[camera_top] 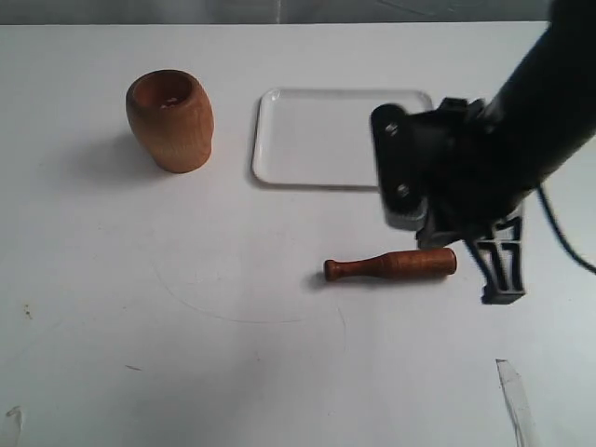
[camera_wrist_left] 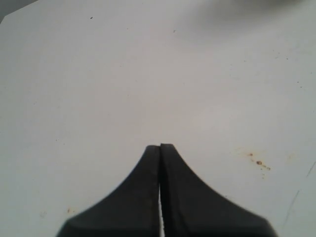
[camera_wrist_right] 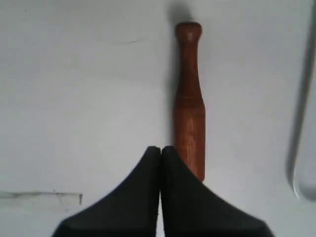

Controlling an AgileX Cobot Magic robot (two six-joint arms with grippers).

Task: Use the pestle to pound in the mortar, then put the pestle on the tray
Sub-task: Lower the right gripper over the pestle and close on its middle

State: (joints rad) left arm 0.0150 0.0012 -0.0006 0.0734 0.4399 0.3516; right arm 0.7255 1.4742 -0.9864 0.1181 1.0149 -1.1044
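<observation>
My right gripper picks up the pestle by its narrow handle (camera_top: 361,267) next, to pound in the mortar (camera_top: 170,119) with the pestle's thick end.
The light-brown mortar (camera_top: 170,119) stands upright at the back left of the white table. To its right lies the white tray (camera_top: 317,135) with nothing on it; its rim (camera_wrist_right: 297,148) shows in the right wrist view. The reddish-brown pestle (camera_top: 391,265) lies flat in front of the tray, knob pointing left. My right gripper (camera_top: 503,293) is shut and holds nothing, its tips just beyond the pestle's thick end. In the right wrist view the pestle (camera_wrist_right: 188,98) lies beside the closed right gripper (camera_wrist_right: 160,147). My left gripper (camera_wrist_left: 160,145) is shut over bare table and is out of the exterior view.
A strip of clear tape (camera_top: 515,396) lies near the front right edge of the table. Faint curved pen marks (camera_top: 223,312) cross the table's middle. The right arm's dark body (camera_top: 484,158) overhangs the tray's right end. A black cable (camera_top: 562,235) trails at the right.
</observation>
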